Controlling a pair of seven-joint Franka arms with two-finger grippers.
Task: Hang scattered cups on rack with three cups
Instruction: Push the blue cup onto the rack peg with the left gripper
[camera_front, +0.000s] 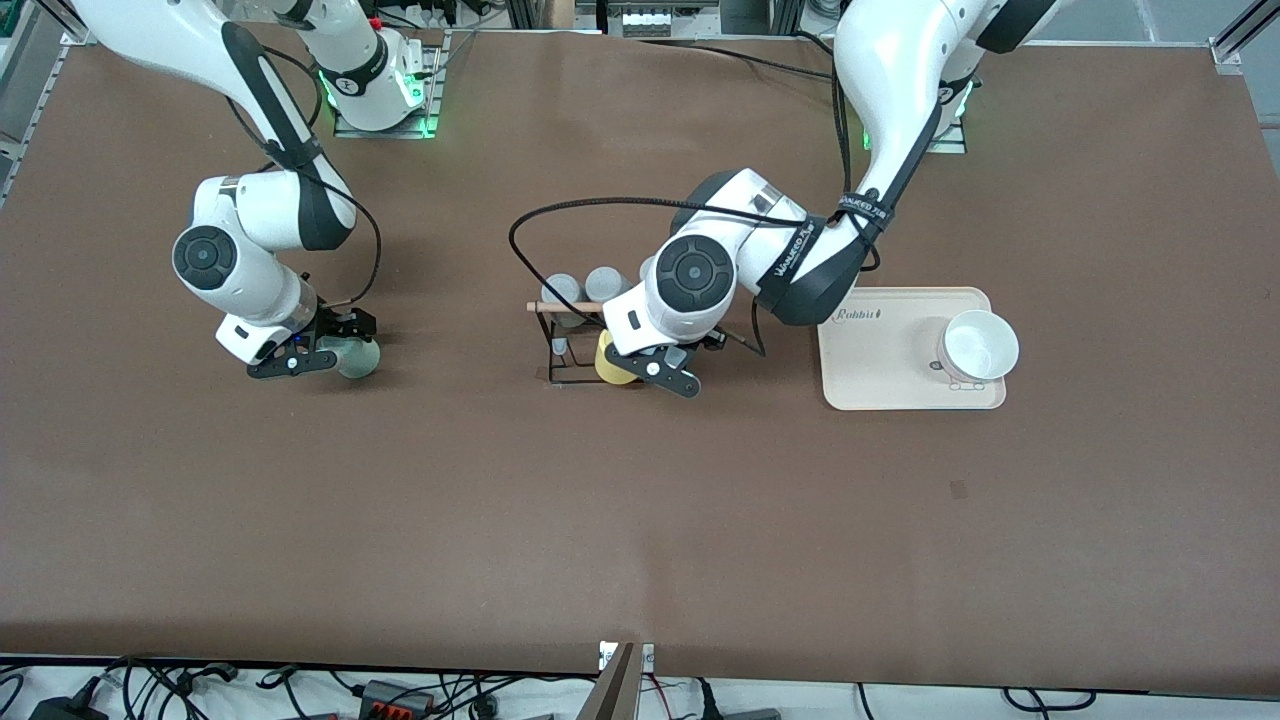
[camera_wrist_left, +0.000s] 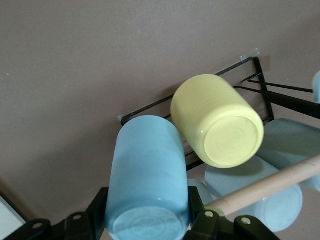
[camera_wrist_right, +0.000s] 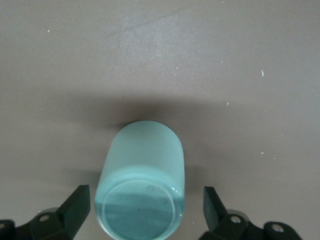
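My right gripper's fingers are on either side of the sage green cup in the right wrist view, so my right gripper needs to close on the cup.
My left gripper (camera_front: 665, 372) (camera_wrist_left: 147, 220) is at the rack (camera_front: 575, 345), shut on the light blue cup (camera_wrist_left: 147, 180), which it holds beside a yellow cup (camera_wrist_left: 217, 127) (camera_front: 610, 362) hanging on the rack's black wire frame (camera_wrist_left: 150, 107). The wooden rod (camera_wrist_left: 270, 185) crosses close to the held cup. Toward the right arm's end of the table, the sage green cup (camera_front: 358, 358) (camera_wrist_right: 142, 185) stands upside down. My right gripper (camera_front: 335, 345) (camera_wrist_right: 145, 210) is open around it, with a gap between each finger (camera_wrist_right: 77, 207) and the cup.
Three grey cups (camera_front: 560, 290) (camera_front: 603, 283) hang on the rack's side nearer the robots. A cream tray (camera_front: 870, 365) with a white cup (camera_front: 978, 345) on it lies toward the left arm's end. The brown table (camera_front: 640, 520) stretches wide nearer the front camera.
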